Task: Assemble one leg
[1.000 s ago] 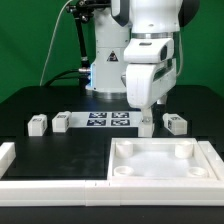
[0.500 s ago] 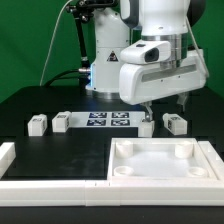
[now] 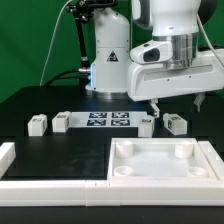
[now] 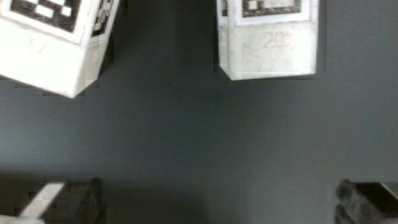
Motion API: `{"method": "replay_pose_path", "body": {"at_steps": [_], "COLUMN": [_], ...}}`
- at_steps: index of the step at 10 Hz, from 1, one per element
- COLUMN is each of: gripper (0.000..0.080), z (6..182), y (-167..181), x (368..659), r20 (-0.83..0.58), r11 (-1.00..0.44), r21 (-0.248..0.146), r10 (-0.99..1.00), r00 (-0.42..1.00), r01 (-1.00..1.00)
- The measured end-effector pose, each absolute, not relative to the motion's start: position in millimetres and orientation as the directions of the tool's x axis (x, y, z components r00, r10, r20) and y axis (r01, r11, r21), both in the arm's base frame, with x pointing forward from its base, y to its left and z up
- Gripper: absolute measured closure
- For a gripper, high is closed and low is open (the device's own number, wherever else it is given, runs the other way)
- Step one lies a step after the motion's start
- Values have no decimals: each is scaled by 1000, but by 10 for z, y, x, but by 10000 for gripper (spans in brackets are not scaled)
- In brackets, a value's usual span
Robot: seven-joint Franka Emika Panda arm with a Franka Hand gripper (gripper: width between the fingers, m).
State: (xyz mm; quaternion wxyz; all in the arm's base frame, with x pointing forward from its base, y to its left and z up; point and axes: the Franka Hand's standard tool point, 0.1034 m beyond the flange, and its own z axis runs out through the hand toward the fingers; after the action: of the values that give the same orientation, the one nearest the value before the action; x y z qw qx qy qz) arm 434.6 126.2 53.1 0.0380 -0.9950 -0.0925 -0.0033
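I need to grip the leg that is farther from the marker board next, by its tagged body, so that it can fill the corner socket of the white top.
Several small white legs lie in a row on the black table: two at the exterior view's left and two at its right. My gripper hangs above the two right legs, clear of them, with its jaws wide apart and nothing between them. In the wrist view two tagged legs lie on the dark table beyond the gripper. Its fingertips show only at the frame's edge. The large white top with round corner sockets lies at the front.
The marker board lies flat between the two pairs of legs. A white raised frame runs along the front left. The arm's base and a cable stand at the back.
The gripper has stayed at about the same height, turned at the wrist and shifted toward the exterior view's right. The legs have not moved.
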Motion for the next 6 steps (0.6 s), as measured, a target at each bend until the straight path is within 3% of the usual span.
{"method": "replay_pose_path", "body": {"at_steps": [3,6], "gripper": [150,150], "z": [523,520], "y": [1254,1320], "x": [4300,4176], "r20": [-63,-305], "r11": [-980,-985], "r21": [-72,-58], "r10": [189,171], "r00": [980,937], "r01": [184,161]}}
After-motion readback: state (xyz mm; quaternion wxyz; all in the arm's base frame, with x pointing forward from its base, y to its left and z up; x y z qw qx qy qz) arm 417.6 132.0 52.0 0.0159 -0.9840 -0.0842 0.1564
